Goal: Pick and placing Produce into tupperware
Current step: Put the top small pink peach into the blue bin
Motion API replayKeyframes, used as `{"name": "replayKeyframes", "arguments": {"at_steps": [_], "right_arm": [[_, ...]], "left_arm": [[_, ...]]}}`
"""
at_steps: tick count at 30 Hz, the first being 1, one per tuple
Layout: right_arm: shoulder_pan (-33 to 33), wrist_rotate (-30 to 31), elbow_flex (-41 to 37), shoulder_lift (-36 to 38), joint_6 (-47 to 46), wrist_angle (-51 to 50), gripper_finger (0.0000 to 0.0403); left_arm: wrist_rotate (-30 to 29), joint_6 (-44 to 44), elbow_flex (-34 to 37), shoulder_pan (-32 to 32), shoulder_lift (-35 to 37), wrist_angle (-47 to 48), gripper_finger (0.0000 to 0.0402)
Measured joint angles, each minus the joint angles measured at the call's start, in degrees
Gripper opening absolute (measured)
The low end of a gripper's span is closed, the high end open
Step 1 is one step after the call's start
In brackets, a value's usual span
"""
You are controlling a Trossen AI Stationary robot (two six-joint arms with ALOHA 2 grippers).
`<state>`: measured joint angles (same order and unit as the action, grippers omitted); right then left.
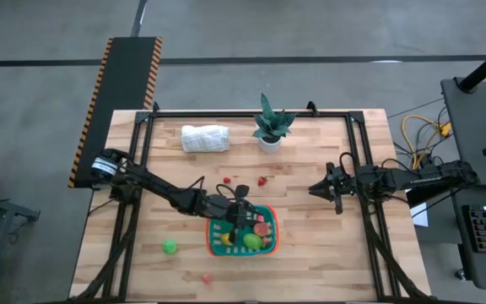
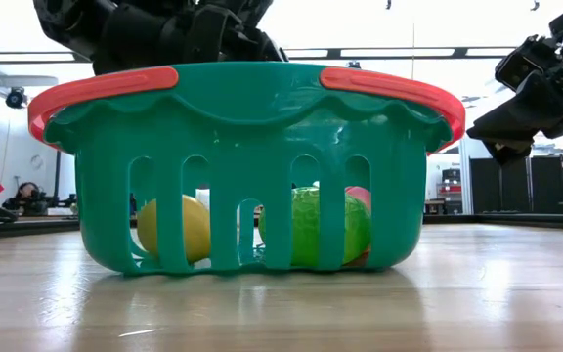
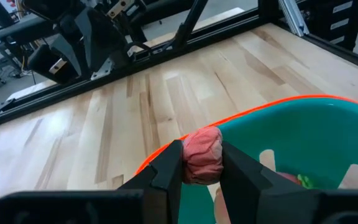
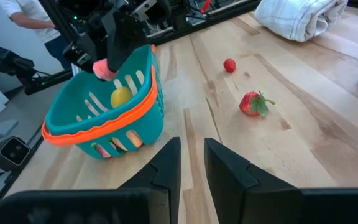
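Note:
The orange-pink piece (image 3: 202,155) is hanging inward of the basket's rim, over the teal inside, and it would drop in, so my left gripper should open.
The tupperware (image 1: 243,232) is a teal slotted container with an orange-red rim, standing on the table's near middle. It also shows in the low view (image 2: 252,127) and the right wrist view (image 4: 104,118). Inside lie a yellow piece (image 2: 174,228), a green piece (image 2: 311,227) and a red one (image 1: 261,228). My left gripper (image 1: 241,203) is over the container's far rim, shut on an orange-pink toy piece (image 3: 202,155). My right gripper (image 1: 332,187) waits above the table to the right, empty, its fingers (image 4: 166,162) a narrow gap apart. My left gripper pinches the orange-pink piece by its two opposite sides (image 3: 188,163) between its two fingers. The fingers slant down from the table's left. The piece is lifted clear, just above the container's orange rim (image 3: 241,118); it also shows in the right wrist view (image 4: 103,68).
Loose on the table lie a strawberry (image 4: 253,103), a small red piece (image 4: 229,65), a green piece (image 1: 170,247) and a small red piece (image 1: 207,277) near the front. A rolled white cloth (image 1: 205,138) and a potted plant (image 1: 270,127) stand at the back.

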<state>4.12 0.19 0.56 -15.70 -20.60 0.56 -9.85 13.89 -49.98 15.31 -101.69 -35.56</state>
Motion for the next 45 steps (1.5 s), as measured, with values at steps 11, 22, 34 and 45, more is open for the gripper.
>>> {"name": "replayKeyframes", "arguments": {"at_steps": [11,22,34,45], "right_arm": [[-0.01,0.01,0.0,-1.7,0.0,0.17,0.0063],[-0.02,0.02,0.0,-1.71,0.0,0.17,0.0063],[0.0,0.0,0.0,-1.71,-0.44,0.17,0.0063],[-0.01,0.02,0.0,-1.71,-0.44,0.17,0.0063]], "left_arm": [[0.0,0.0,-0.42,-0.11,0.25,0.01,0.0072],[-0.02,-0.02,-0.66,-0.37,0.26,-0.01,0.0072],[0.39,-1.43,-0.53,-0.37,0.28,0.04,0.0073],[0.68,-1.49,-0.68,-0.37,0.33,0.01,0.012]]}}
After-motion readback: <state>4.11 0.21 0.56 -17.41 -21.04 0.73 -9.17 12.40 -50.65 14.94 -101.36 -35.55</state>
